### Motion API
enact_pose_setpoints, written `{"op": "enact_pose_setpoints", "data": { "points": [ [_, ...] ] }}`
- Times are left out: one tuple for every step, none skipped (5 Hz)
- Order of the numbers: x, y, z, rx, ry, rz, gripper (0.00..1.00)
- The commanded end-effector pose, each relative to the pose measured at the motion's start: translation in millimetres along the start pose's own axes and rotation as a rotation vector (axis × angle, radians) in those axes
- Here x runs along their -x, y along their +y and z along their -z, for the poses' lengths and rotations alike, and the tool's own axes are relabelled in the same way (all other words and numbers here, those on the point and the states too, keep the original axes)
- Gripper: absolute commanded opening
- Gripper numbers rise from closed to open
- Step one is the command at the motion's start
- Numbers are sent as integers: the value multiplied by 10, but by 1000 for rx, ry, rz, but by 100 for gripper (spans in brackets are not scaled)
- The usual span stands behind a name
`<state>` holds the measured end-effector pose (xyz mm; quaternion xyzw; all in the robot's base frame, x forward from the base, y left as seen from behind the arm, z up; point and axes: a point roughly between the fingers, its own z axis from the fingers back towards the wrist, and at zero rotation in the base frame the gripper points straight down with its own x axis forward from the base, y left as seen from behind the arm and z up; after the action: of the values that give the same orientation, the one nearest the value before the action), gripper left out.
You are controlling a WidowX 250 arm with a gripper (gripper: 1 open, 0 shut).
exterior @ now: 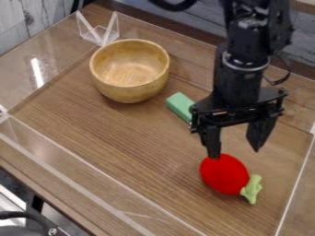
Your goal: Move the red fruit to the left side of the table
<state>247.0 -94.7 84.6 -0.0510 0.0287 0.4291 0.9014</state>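
Observation:
Next, my gripper reaches the red fruit and grips its rounded body (224, 173), leaving its green stem (253, 191) free, to move the fruit across the table.
The red fruit (224, 174) lies on the brown table (110, 147) at the front right, its light green stem (253, 191) pointing to the right and toward the front. My gripper (237, 143) hangs straight down just above and behind the fruit. It is open, with one dark finger (212, 143) to the left and the other to the right, and nothing is held between them.
A wooden bowl (129, 69) stands at the back left. A green rectangular block (185, 106) lies behind the gripper, partly hidden by the arm. Low clear acrylic walls (50, 152) edge the tabletop.

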Motion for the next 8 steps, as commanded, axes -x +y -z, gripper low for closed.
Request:
{"op": "enact_pose_setpoints", "data": {
  "points": [
    [-92, -24, 16, 50, -20, -110, 100],
    [-37, -76, 41, 62, -29, -215, 100],
    [25, -129, 61, 64, -35, -282, 100],
    [55, -84, 265, 67, -43, -366, 100],
    [92, -52, 476, 66, -49, -409, 100],
    [114, -82, 501, 69, -52, -350, 100],
    [126, -109, 478, 72, -61, -288, 100],
    [167, -138, 395, 80, -74, -292, 100]
  ]
}}
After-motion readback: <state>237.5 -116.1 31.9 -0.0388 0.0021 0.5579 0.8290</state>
